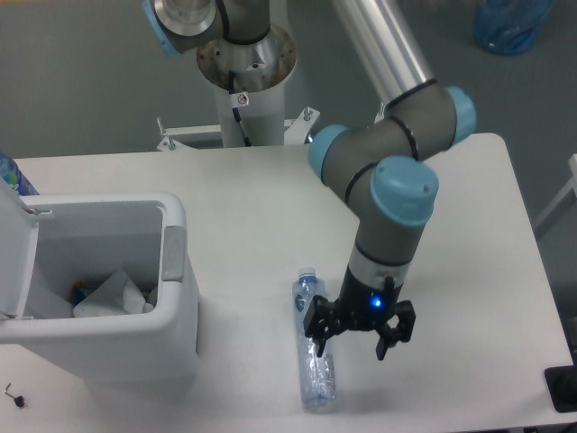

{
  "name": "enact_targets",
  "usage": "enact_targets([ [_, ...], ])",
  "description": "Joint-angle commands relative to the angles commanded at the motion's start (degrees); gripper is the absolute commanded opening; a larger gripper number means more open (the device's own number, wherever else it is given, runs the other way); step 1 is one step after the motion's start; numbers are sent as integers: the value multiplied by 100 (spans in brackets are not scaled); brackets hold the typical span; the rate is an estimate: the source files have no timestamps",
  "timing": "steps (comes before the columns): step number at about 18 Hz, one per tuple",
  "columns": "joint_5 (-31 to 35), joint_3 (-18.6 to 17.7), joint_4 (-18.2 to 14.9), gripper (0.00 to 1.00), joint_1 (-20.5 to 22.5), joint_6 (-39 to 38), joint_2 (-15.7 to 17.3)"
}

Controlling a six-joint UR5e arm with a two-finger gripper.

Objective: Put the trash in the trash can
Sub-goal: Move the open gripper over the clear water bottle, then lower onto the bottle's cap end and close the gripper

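Observation:
The robot's gripper will next grip the bottle (pixel 314 340) near one end to carry it to the trash can, because the bottle (pixel 316 361) is still lying on the table.
A long crushed clear plastic bottle (pixel 312 345) with a bluish cap lies on the white table (pixel 451 225), cap toward the back. My gripper (pixel 351 346) hangs open just right of the bottle's middle; its left finger overlaps the bottle's right edge and nothing sits between the fingers. The white trash can (pixel 99 289) stands at the left with its lid swung open. Inside it rests a crumpled whitish wrapper (pixel 113 295).
A blue bottle top (pixel 13 177) shows at the far left edge behind the bin. The robot base column (pixel 243 81) rises behind the table. A dark object (pixel 561 388) sits at the lower right corner. A blue water jug (pixel 511 24) stands on the floor at top right.

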Motion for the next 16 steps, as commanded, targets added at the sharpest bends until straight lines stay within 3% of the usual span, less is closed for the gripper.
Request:
enact_targets([
  [11, 790, 246, 53, 100, -343, -35, -660],
  [16, 861, 229, 70, 100, -422, -44, -722],
])
